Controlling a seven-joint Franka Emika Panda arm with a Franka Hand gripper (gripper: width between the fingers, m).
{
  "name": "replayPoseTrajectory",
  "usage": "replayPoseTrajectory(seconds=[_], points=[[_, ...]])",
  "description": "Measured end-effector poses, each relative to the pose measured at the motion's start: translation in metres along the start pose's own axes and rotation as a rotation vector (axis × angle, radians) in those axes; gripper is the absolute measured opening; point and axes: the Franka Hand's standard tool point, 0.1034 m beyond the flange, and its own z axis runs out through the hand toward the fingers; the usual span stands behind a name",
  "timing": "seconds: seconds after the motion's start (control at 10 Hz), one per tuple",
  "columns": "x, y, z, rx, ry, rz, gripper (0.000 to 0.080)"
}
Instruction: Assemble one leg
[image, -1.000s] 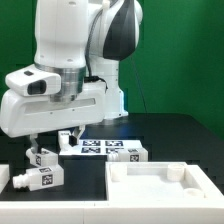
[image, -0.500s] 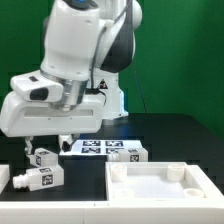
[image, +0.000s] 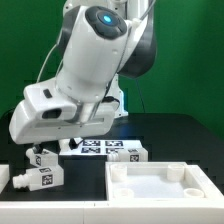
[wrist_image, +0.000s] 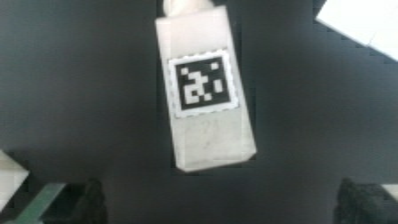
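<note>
The leg's white body is below my gripper's fingers, so my gripper would miss the leg if it closed now. It needs to go lower before closing on the leg.
Several white legs with black-and-white tags lie on the black table. One leg lies just under my gripper, at the exterior view's left. In the wrist view this leg lies lengthwise ahead of my gripper, its tag facing up. My two dark fingertips stand wide apart on either side, with nothing between them. The gripper is open and empty, above the leg and not touching it. A second leg lies nearer the front. A third leg lies further to the exterior view's right.
The marker board lies flat behind the legs. A large white rimmed tray-like panel fills the front at the exterior view's right. Another white piece shows at the left edge. The arm's white body hangs over the left half.
The arm has swung and tilted, its upper body leaning toward the exterior view's right. The hand stays low over the same leg. No part has moved.
</note>
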Motion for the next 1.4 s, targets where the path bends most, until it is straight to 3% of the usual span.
replayPoseTrajectory(seconds=[0.2,0.5,0.6,0.7,0.9,1.4], points=[[-0.002,0.005,-0.002,-0.012,-0.141,-0.021,0.0649],[0.003,0.005,0.0,-0.014,-0.151,-0.026,0.0649],[0.002,0.004,0.003,-0.014,-0.156,-0.024,0.0649],[0.001,0.0,0.017,-0.018,-0.178,-0.004,0.0649],[0.001,-0.009,0.033,-0.054,-0.247,0.034,0.0649],[0.002,-0.009,0.038,-0.053,-0.255,0.017,0.0649]])
